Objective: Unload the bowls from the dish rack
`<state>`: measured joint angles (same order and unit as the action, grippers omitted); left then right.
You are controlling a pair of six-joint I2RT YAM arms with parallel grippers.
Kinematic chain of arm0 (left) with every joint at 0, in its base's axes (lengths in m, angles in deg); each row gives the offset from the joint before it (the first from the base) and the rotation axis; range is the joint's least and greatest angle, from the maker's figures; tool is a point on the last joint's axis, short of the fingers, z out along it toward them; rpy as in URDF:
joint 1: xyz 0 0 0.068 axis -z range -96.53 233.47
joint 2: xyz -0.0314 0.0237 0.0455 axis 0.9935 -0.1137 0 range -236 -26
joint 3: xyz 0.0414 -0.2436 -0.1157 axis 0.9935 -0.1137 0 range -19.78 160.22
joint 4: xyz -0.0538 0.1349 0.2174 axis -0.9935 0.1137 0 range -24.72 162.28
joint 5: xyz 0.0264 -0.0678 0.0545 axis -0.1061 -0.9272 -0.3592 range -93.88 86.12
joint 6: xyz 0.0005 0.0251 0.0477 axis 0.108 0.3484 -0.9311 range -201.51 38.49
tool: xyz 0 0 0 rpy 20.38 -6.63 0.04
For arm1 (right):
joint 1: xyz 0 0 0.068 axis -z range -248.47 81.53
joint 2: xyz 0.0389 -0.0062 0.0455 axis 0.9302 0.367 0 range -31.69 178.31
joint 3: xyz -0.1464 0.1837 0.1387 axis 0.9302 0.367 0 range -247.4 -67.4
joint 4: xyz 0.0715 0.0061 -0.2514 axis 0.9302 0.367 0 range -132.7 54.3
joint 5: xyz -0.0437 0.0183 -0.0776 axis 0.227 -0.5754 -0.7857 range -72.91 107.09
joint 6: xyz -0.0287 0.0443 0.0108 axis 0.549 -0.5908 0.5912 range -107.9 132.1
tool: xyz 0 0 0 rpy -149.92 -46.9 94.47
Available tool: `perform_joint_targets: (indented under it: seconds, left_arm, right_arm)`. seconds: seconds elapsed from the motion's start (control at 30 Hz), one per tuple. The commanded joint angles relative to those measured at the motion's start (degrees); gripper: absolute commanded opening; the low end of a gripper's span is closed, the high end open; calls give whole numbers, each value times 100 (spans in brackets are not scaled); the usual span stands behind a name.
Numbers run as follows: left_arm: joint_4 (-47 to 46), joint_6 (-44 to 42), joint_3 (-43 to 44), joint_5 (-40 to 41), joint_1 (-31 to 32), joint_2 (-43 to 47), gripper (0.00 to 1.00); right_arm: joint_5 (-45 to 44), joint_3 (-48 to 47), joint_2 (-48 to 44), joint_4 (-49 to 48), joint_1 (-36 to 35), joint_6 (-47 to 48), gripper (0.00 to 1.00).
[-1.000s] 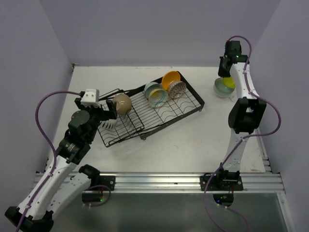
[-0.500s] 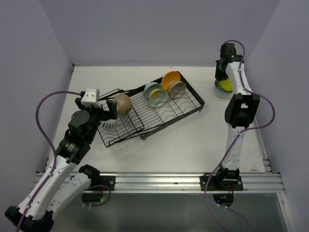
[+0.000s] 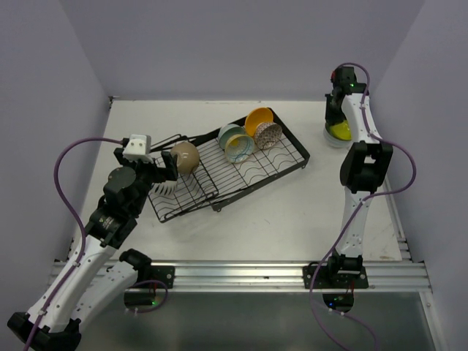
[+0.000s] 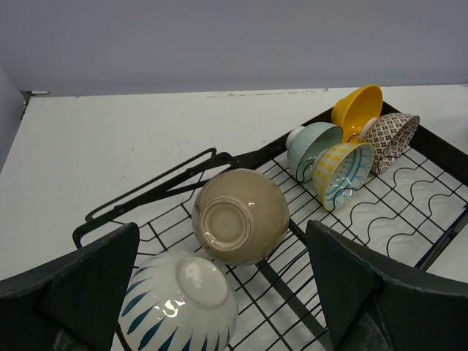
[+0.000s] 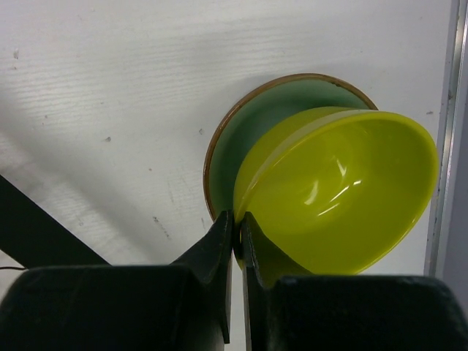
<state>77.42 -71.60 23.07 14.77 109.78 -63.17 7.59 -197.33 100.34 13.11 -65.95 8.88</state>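
The lime-yellow bowl's held side is inside the green bowl's rim, so the lime-yellow bowl would stay in there. It is now time for my right gripper to open.
The black wire dish rack point(image 3: 281, 162) lies at an angle in the middle of the table. In it are a beige bowl point(image 4: 241, 216), a white bowl with blue stripes point(image 4: 179, 303), a pale teal bowl point(image 4: 311, 142), a yellow-and-blue patterned bowl point(image 4: 342, 172), an orange bowl point(image 4: 357, 110) and a brown-patterned bowl point(image 4: 391, 135). My left gripper point(image 4: 223, 225) is open, its fingers either side of the beige and white bowls and above them. My right gripper point(image 5: 238, 227) is shut on the rim of a tilted lime-yellow bowl point(image 5: 344, 190), over a green bowl point(image 5: 241, 139) on the table.
The green bowl point(image 3: 330, 139) sits near the table's far right, next to the metal edge strip point(image 5: 457, 110). The rack's handle bars point(image 4: 153, 190) stick out at its left end. Grey walls close in the table on three sides.
My right arm has brought the lime-yellow bowl down over the green bowl. The left arm and the rack's bowls have not moved.
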Motion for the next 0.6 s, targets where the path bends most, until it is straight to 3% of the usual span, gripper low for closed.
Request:
perform_joint_targets:
  seconds: [0.0,0.17,0.2,0.23,0.33,0.57]
  left_arm:
    - [-80,90,189,-37,24,17,100]
    - [-80,81,189,-37,24,17,100]
    - [-72,81,189,-29,24,17,100]
    - [-80,90,189,-29,15,17,100]
    - [-80,81,188,-20,24,8,100]
    - [-72,81,189,-29,24,8,100]
  right_arm:
    - [106,-165,-54,114,-33,217,0]
    - [132,-182,7,132,-76,243,2]
    - [115,-182,7,132,-77,243,19]
    - [115,-208,25,140,-85,235,28]
    - [45,-217,16,158,-85,200,42]
    - [44,-173,-220,105,-85,103,46]
